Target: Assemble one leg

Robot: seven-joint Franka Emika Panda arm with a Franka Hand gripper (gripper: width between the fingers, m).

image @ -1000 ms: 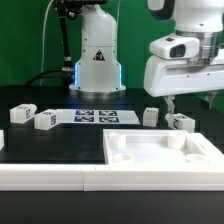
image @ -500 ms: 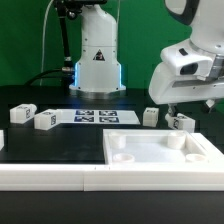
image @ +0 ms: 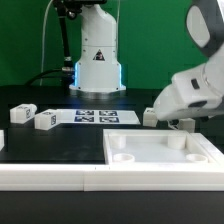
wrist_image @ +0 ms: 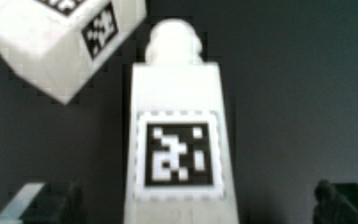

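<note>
I need to hold the leg with my gripper by its tagged square body point(wrist_image: 179, 185), so that the rounded knob stays free to go into the white slab.
In the wrist view a white leg point(wrist_image: 176, 140) with a black-and-white tag lies lengthwise between my gripper's point(wrist_image: 185, 205) two dark fingertips point(wrist_image: 23, 202). The jaws stand wide apart on either side of it, not touching. A second leg point(wrist_image: 60, 40) lies tilted just beyond it. In the exterior view my gripper point(image: 183, 122) is low over the table at the right, and the arm hides most of that leg. Another leg point(image: 149, 116) lies just to its left. Two more legs point(image: 22, 113) point(image: 45, 120) lie at the far left.
The large flat white slab with round corner sockets point(image: 160, 152) lies in front of my gripper. The marker board point(image: 95, 116) lies at mid-table before the robot base point(image: 97, 65). A white ledge point(image: 50, 176) runs along the front.
The arm has come down and tilted toward the table at the right. The gripper now sits low around the right-hand leg. The parts have not moved.
</note>
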